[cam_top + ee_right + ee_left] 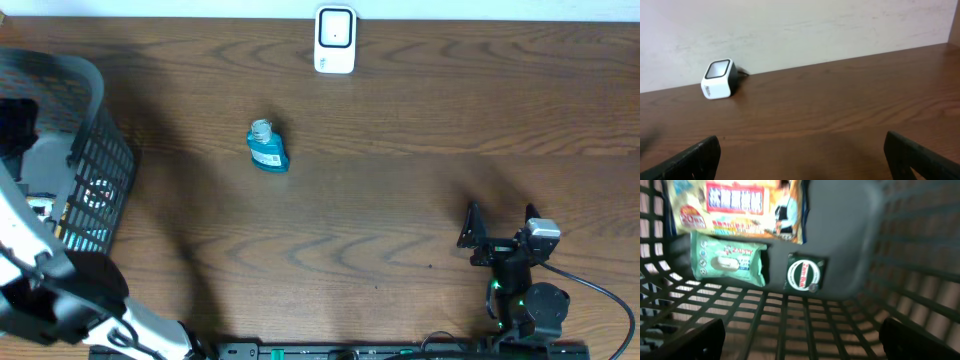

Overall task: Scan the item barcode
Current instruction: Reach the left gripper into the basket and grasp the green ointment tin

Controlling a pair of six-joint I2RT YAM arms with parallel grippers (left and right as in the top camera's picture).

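Observation:
The left gripper picks up the dark packet by its opposite side edges next and keeps the packet's broad sides uncovered, to scan the barcode.
The white barcode scanner (335, 40) with a dark window stands at the table's far edge, also seen in the right wrist view (719, 79). A small blue bottle (268, 148) lies on the table left of centre. My left gripper (800, 341) is open inside the black mesh basket (98, 165), with nothing between its fingers. In front of it lie a green wipes pack (729, 260), a dark packet with a round label (804, 273) and a colourful printed pack (735, 205). My right gripper (500, 226) stands open and empty at the near right, low over bare wood (802, 161).
The basket takes up the table's left end, with my left arm (60, 290) reaching into it from the near-left corner. A grey plastic floor lies under the items in the basket. A pale wall backs the table.

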